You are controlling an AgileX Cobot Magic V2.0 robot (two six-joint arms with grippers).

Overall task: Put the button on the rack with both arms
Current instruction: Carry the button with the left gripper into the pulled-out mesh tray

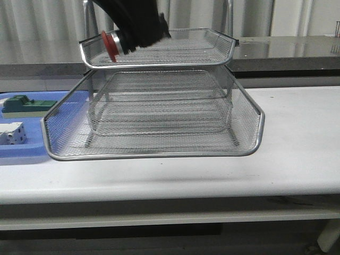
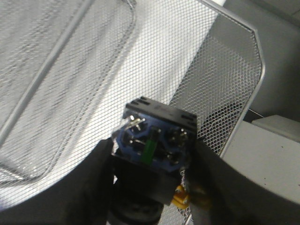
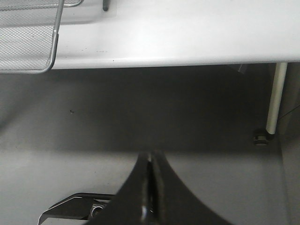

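Note:
My left gripper holds the button high above the pulled-out bottom tray and needs to lower it about 8 cm before letting go. The button would fall if I opened now.
My left gripper (image 1: pixel 133 37) is shut on the button (image 1: pixel 111 45), whose red cap and silver collar stick out to the left high over the rack's pulled-out bottom tray. In the left wrist view the button's blue rear block (image 2: pixel 154 140) sits clamped between the two black fingers (image 2: pixel 93 183), above the mesh of the rack (image 2: pixel 225 79). The rack (image 1: pixel 154 117) is a silver wire-mesh stand with its bottom tray pulled forward. My right gripper (image 3: pixel 150 161) hangs out past the table's front edge, jaws pressed together and empty.
A blue plastic tray (image 1: pixel 21 151) lies left of the rack, holding a green block (image 1: pixel 24 105) and a white block with dark dots (image 1: pixel 13 133). The white table (image 1: pixel 297 138) stretches right of the rack. A table leg (image 3: pixel 275 101) shows in the right wrist view.

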